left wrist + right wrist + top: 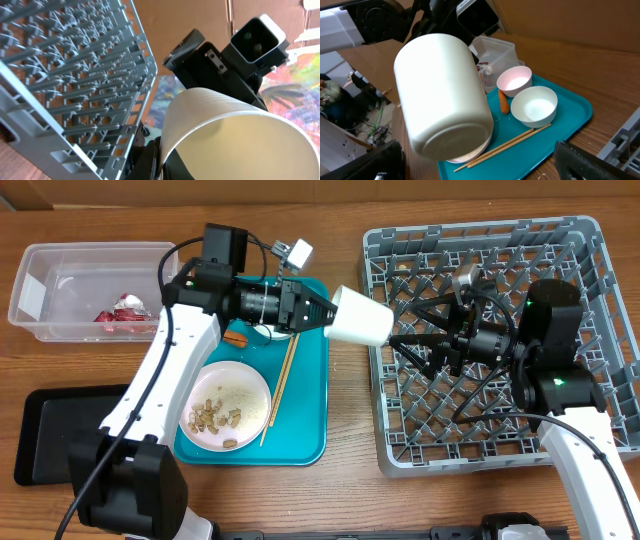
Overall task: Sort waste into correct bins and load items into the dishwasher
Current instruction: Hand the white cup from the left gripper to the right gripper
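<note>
The small white cup should go rim-first into the dish rack (600, 250), so my right gripper should grab it around its base end (379, 324) next.
My left gripper (325, 310) is shut on the rim of the small white cup (358, 316) and holds it on its side in the air between the teal tray and the grey dish rack (600, 250). My right gripper (405, 345) is open over the rack's left part, just right of the cup's base. In the right wrist view the cup (442, 95) is up and to the left, not yet between my open fingers (477, 147). In the left wrist view my fingers (160, 160) pinch the cup wall (240, 135). Two bowls (515, 80) (535, 105), the carrot (503, 101) and chopsticks (279, 390) lie on the tray.
The teal tray (305, 435) also carries a plate of peanuts and rice (228, 407). The clear tub (60, 260) at the far left holds the red wrapper (120, 310). The black tray (50, 435) lies at the front left.
</note>
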Available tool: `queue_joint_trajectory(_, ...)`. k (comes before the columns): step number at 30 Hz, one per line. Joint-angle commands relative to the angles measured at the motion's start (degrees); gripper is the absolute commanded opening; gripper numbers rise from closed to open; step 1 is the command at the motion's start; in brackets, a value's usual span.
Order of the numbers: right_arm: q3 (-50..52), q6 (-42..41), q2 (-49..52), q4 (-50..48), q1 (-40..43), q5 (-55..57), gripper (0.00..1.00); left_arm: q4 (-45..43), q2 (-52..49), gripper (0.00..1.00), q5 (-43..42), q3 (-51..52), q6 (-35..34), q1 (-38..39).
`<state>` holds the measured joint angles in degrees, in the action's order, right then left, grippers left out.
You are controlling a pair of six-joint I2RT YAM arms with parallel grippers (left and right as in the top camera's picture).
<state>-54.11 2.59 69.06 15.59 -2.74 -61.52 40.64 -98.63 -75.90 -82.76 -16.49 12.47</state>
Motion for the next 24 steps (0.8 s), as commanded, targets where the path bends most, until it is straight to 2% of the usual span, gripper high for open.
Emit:
queue_joint_trajectory(1,-1.1,0.5,-0.1,-0.4,-0.6,-2.3,1.0,-0.6,0.5,0.04,-1.6,-0.3,-1.9,1.7)
queue_joint_trajectory(9,-1.1,0.5,-0.1,-1.4,-2.3,-2.3,1.0,-4.5,0.5,0.04,-1.6,-0.3,-4.7,5.1)
queue_joint_trajectory(11,-1.1,0.5,-0.1,-1.4,-2.3,-2.3,0.97,-6.4,0.5,0.04,-1.4,-0.3,-6.1,5.7)
queue_joint_trajectory(13,-1.1,0.5,-0.1,-1.4,-2.3,-2.2,0.89,-7.3,0.5,0.04,-1.4,-0.3,-6.6,5.9)
queue_joint_trajectory(16,-1.1,0.5,-0.1,-1.8,-2.3,-2.2,0.69,-7.5,0.5,0.04,-0.6,-0.3,-6.8,5.9)
queue_joint_trajectory(20,-1.1,0.4,-0.2,-2.6,-2.3,-2.2,0.6,-7.5,0.5,0.04,-0.4,-0.3,-6.9,5.9)
queue_joint_trajectory(21,-1.1,0.4,-0.2,-2.9,-2.3,-2.2,0.57,-7.5,0.5,0.08,-0.3,-0.3,-6.9,5.9)
queue_joint_trajectory(23,-1.1,0.4,-0.2,-3.4,-2.3,-2.2,0.54,-7.5,0.5,0.26,-0.2,-0.3,-6.9,5.9)
queue_joint_trajectory(24,-1.1,0.4,-0.2,-3.5,-2.3,-2.2,0.53,-7.5,0.5,0.31,0.1,-0.3,-6.8,5.9)
